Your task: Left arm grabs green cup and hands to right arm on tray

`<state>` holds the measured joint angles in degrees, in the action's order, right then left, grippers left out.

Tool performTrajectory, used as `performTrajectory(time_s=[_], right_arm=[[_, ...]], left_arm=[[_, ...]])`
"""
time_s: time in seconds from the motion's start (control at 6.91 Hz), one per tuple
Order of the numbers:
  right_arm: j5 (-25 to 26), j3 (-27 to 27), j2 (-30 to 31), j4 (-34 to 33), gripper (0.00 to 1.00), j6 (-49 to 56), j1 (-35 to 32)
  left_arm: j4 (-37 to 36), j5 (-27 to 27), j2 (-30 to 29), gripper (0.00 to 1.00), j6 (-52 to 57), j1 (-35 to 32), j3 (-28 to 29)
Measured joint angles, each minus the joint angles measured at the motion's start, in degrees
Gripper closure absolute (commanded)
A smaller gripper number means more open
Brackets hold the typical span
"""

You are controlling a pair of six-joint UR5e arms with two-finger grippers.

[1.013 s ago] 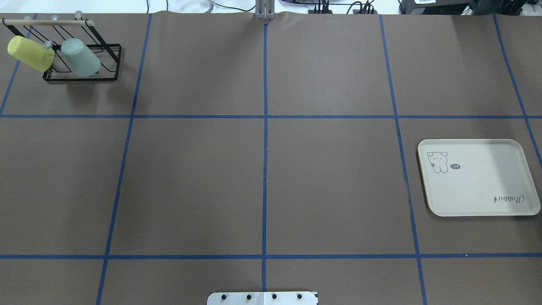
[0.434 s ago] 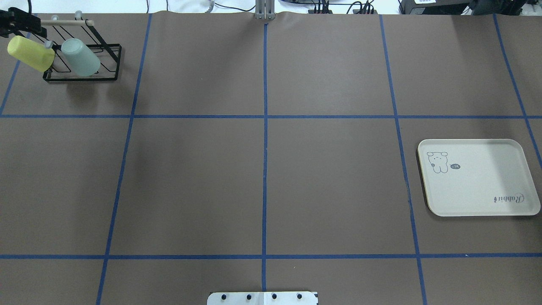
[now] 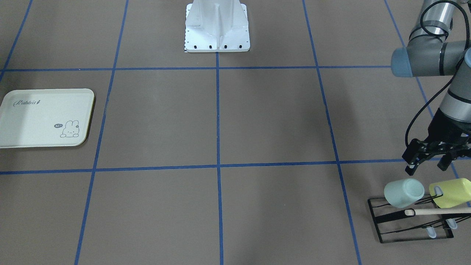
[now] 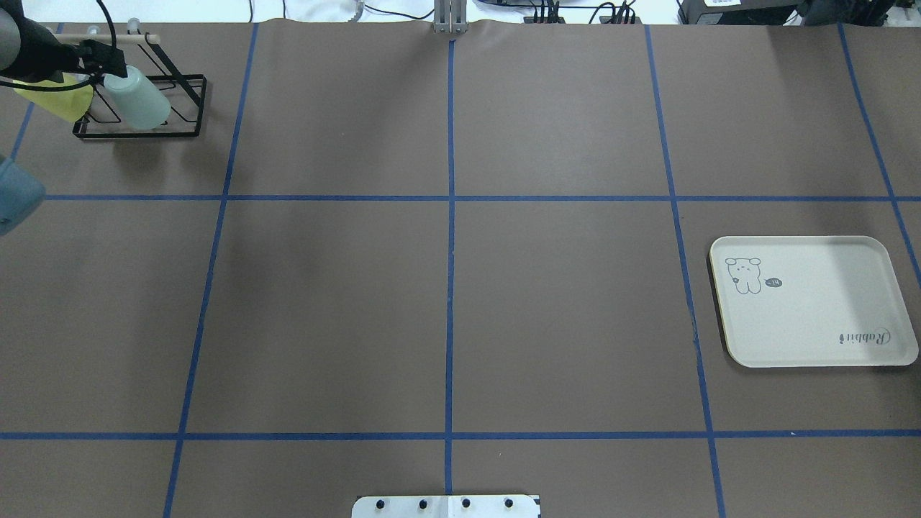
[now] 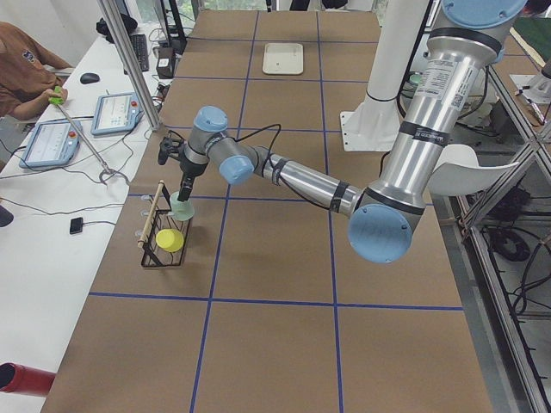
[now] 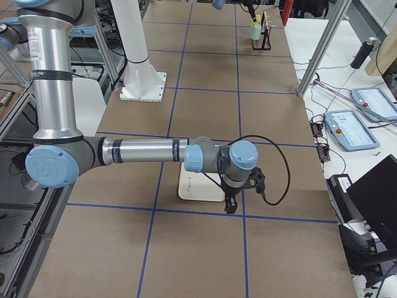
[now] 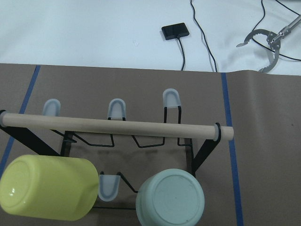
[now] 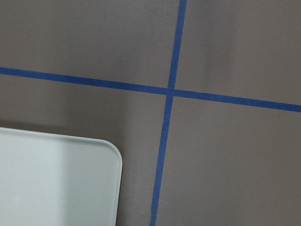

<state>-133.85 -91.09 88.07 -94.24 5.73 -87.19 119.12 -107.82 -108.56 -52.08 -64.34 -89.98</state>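
Observation:
The rack's peg and wires crowd the cup's opening. My left gripper should next grab the green cup [image 3: 403, 192] by its sides near the cup's raised base.
The green cup [image 3: 403, 192] lies tilted on a peg of a black wire rack [image 3: 382, 217], base pointing up toward the wrist camera [image 7: 170, 200]; it also shows in the overhead view [image 4: 142, 104]. My left gripper [image 3: 427, 167] hovers just above the rack, between the green cup and a yellow-green cup [image 3: 450, 192], open and empty; in the overhead view the left gripper [image 4: 106, 59] overlaps the cups' tops. The tray [image 4: 813, 302] lies bare at the far right. My right gripper [image 6: 231, 207] hangs over the tray's corner [image 8: 94, 160]; I cannot tell if it is open.
The rack has a wooden bar [image 7: 117, 126] across its top and several bare pegs. The robot's base plate [image 3: 217, 29] sits at the table's middle edge. Operators' tablets [image 5: 120, 112] and cables lie on a white bench beyond the rack.
My left arm has come into the overhead view from the left, and its gripper has moved right over the rack, above the two cups. The cups and tray have not moved.

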Motion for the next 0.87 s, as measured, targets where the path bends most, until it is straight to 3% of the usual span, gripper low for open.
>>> performTrajectory(time_s=[0.29, 0.87], right_arm=[[0.07, 0.2, 0.0, 0.56, 0.0, -0.02, 0.0], [0.08, 0.21, -0.01, 0.64, 0.0, -0.1, 0.0]], left_arm=[[0.97, 5.72, -0.46, 0.0, -0.86, 2.62, 1.81], [6.65, 11.45, -2.94, 0.0, -3.0, 5.98, 9.53]])
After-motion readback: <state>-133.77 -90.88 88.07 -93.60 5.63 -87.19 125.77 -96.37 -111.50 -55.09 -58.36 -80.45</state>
